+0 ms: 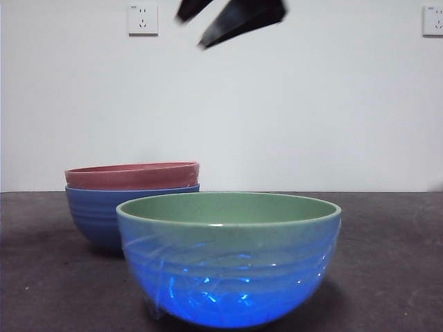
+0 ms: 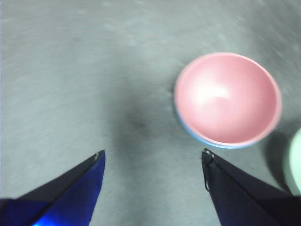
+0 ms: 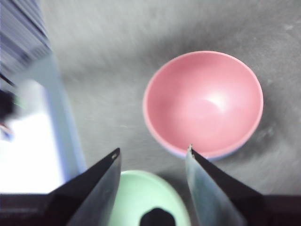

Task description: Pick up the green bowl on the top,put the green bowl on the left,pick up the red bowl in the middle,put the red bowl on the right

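Note:
The robot's right gripper should next grab the red bowl by its rim (image 1: 131, 168), so that it can lift the red bowl out of the blue bowl (image 1: 104, 218).
The green bowl (image 1: 228, 256) stands alone on the dark table, nearest the front camera, upright and empty. Behind it to the left, the red bowl (image 1: 131, 175) sits nested in an all-blue bowl (image 1: 97, 211). My right gripper (image 3: 153, 149) hovers open and empty above the table, with the green bowl (image 3: 141, 193) below its jaws and the red bowl (image 3: 203, 103) beyond them. My left gripper (image 2: 153, 153) is also open and empty over bare table. The red bowl (image 2: 228, 99) lies off to its side and the green bowl's rim (image 2: 296, 162) shows at the picture's edge.
Black jaw tips (image 1: 239, 21) hang high at the top centre of the front view; which arm they belong to is unclear. A white wall with two sockets (image 1: 142, 19) backs the table (image 1: 387, 228). A blurred pale structure (image 3: 28, 117) borders the table.

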### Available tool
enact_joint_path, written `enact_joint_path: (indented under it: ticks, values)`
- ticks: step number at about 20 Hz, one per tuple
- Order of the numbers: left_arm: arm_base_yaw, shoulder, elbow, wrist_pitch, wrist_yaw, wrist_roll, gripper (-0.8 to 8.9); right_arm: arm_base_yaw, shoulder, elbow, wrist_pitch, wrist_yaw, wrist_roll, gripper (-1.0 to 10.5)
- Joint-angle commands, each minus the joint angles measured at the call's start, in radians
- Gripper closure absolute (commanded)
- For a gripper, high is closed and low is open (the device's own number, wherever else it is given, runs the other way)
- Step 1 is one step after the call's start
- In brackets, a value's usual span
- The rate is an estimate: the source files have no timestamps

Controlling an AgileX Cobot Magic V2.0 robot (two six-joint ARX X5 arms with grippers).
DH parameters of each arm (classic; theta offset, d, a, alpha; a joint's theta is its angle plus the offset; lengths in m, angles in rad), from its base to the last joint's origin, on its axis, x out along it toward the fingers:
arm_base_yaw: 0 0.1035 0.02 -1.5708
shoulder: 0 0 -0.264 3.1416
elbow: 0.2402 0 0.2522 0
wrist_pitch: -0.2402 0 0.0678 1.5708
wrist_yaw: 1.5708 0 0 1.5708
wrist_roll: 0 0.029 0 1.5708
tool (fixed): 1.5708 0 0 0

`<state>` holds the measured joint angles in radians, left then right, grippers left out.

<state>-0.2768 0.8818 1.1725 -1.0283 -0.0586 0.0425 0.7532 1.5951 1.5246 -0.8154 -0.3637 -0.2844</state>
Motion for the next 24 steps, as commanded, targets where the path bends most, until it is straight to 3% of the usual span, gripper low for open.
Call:
enact_joint_path:
  ticks: [1, 8, 16, 19, 24]
  values:
    - [0.06, -0.038, -0.006, -0.018, 0.009, 0.011, 4.68, 0.067, 0.097, 0.05, -0.002, 0.077, -0.075, 7.2]
    - [0.114, -0.088, -0.006, -0.082, 0.012, 0.013, 4.68, 0.158, 0.287, 0.069, 0.066, 0.113, -0.127, 7.3]
    - [0.114, -0.088, -0.006, -0.104, 0.014, 0.012, 4.68, 0.151, 0.354, 0.069, 0.097, 0.111, -0.147, 7.7]
    - [0.114, -0.088, -0.006, -0.106, 0.014, 0.012, 4.68, 0.143, 0.357, 0.069, 0.097, 0.111, -0.151, 8.9]
    - [0.114, -0.088, -0.006, -0.123, 0.014, 0.012, 4.68, 0.144, 0.361, 0.069, 0.09, 0.108, -0.156, 8.8]
